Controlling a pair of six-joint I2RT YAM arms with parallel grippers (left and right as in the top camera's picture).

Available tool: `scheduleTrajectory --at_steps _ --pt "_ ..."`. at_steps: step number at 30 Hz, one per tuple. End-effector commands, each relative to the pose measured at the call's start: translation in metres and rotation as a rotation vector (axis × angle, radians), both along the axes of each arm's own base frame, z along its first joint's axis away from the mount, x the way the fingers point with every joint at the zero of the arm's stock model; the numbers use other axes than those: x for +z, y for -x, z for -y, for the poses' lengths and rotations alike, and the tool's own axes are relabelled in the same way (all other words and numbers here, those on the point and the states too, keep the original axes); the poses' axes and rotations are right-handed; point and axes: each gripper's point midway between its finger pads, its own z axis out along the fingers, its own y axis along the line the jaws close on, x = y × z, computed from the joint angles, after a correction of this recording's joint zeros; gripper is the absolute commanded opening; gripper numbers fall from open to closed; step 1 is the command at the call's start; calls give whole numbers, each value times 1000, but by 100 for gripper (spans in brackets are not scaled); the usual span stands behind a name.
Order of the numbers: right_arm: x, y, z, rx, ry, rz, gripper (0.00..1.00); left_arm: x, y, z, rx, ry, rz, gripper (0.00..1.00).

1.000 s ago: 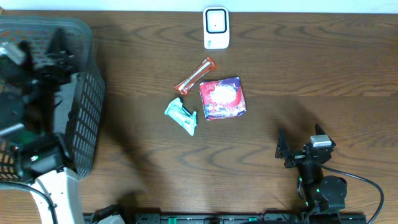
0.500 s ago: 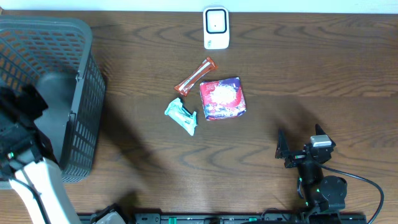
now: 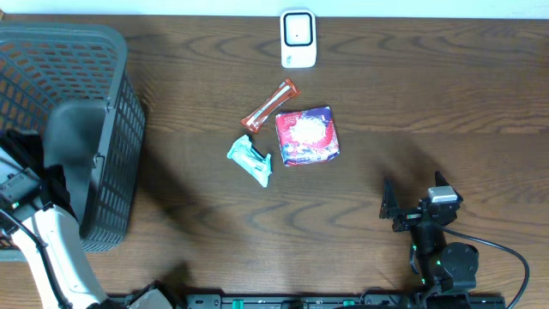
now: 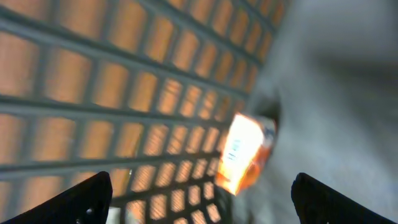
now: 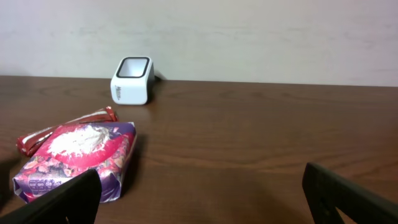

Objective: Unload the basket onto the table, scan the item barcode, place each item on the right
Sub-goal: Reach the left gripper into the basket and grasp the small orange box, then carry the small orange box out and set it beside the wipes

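My left gripper takes hold of the orange item by its near end (image 4: 238, 171) next, fingers across its sides, so the orange item's side stays uncovered for barcode scanning.
The white barcode scanner (image 3: 298, 39) stands at the table's far edge, also in the right wrist view (image 5: 132, 80). Three items lie mid-table: an orange-red bar (image 3: 270, 105), a purple and red packet (image 3: 307, 136) and a teal packet (image 3: 250, 160). My right gripper (image 3: 412, 204) rests open near the front right, well apart from them; the purple packet (image 5: 74, 158) lies ahead of its left finger. My left gripper (image 4: 205, 208) is open with nothing between its fingers. It faces the basket mesh and a blurred orange item (image 4: 245, 152) on the basket's grey floor.
A grey mesh basket (image 3: 111, 129) fills the left side of the table. My left arm (image 3: 51, 249) stands at its front edge. Cables and the arm mounts run along the table's front edge (image 3: 300, 300).
My left arm has come down toward the front left, uncovering the basket's inside. The right arm and the items on the table have not moved.
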Motion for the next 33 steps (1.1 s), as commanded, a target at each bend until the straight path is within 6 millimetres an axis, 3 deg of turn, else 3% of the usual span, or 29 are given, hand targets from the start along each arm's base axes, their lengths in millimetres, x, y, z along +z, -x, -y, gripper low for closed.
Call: scheduleTrajectory --at_steps 1,5,14,21,25,27,31,33 --pt "0 0 1 -7 -10 1 99 -40 2 9 -41 63 -37 92" --pt "0 0 1 -7 -10 1 99 -55 0 6 -38 53 -26 87" --pt "0 0 1 -7 -10 1 99 -89 0 -14 5 84 -57 87" --pt "0 0 1 -7 -10 1 99 -119 -2 -15 13 172 -44 84" --pt "0 0 1 -7 -10 1 99 -124 3 -22 66 196 -5 80" --pt "0 0 1 -7 -10 1 99 -122 6 -27 97 195 19 69" --pt "0 0 1 -7 -10 1 99 -121 9 -29 134 202 46 32" --pt "0 0 1 -7 -10 1 99 -116 7 -29 143 198 67 25"
